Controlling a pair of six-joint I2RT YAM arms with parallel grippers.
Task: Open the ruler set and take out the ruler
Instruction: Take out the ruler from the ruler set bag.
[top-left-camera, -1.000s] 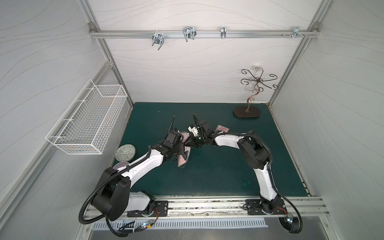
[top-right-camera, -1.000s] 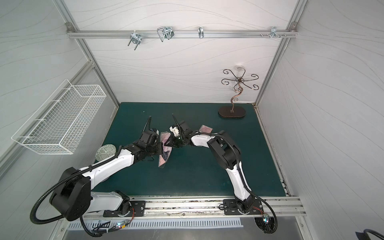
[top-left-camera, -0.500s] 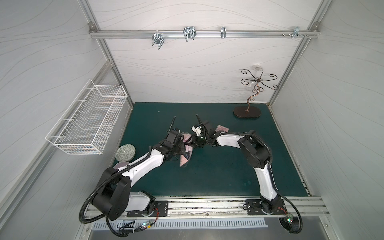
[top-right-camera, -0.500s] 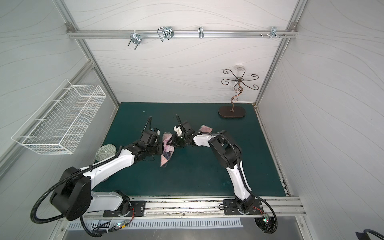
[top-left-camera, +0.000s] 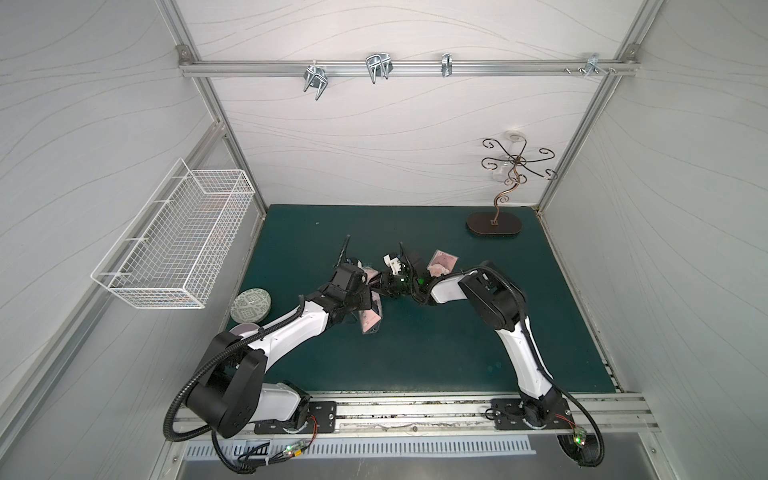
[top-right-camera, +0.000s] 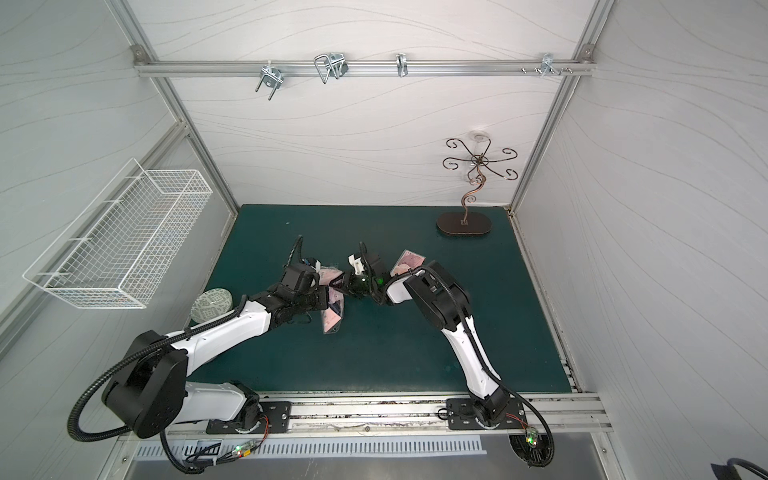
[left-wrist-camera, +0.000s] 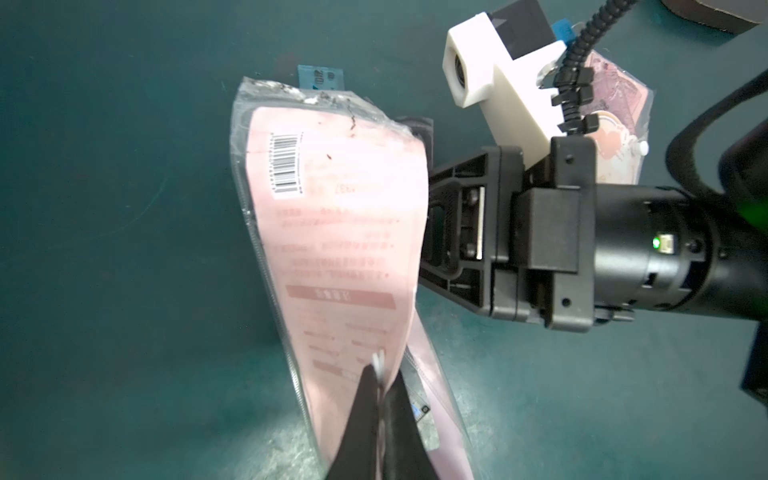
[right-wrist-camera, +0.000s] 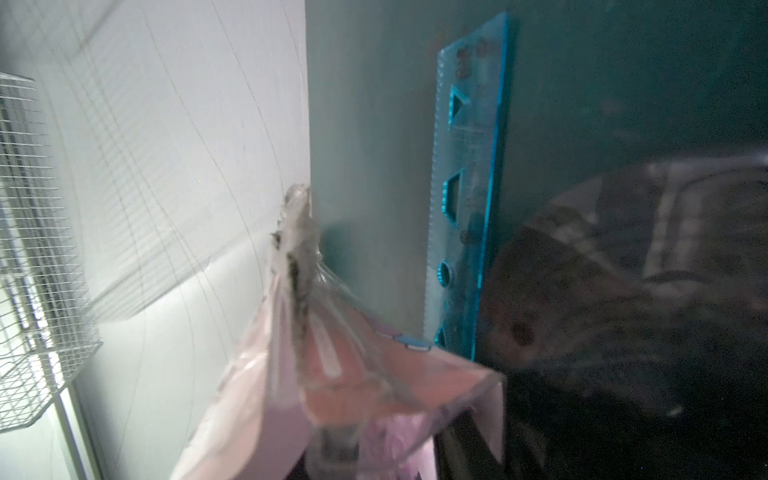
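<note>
The robot's right gripper will next grab the pink see-through ruler by its edge at the open side of the pouch, to take the ruler out.
The ruler set (left-wrist-camera: 332, 232) is a pink card in a clear plastic pouch, held tilted above the green mat and seen in both top views (top-left-camera: 371, 324) (top-right-camera: 332, 322). My left gripper (left-wrist-camera: 380, 382) is shut on the pouch's near edge. My right gripper (left-wrist-camera: 426, 203) comes at the pouch's side. Its fingers (left-wrist-camera: 457, 187) stand apart and their tips are hidden behind the pouch. In the right wrist view the pouch (right-wrist-camera: 291, 374) fills the space at the jaws. A blue see-through ruler (right-wrist-camera: 469, 187) shows beyond the pouch, and its end (left-wrist-camera: 322, 77) peeks past the pouch's far edge.
A second pink packet (top-left-camera: 444, 262) lies on the mat behind the right arm. A dark hook stand (top-left-camera: 493, 226) is at the back right. A round patterned disc (top-left-camera: 251, 305) lies at the left edge. A white wire basket (top-left-camera: 174, 245) hangs on the left wall.
The right gripper has shifted a little at the pouch's upper end. The left gripper keeps its hold on the pouch and has hardly moved.
</note>
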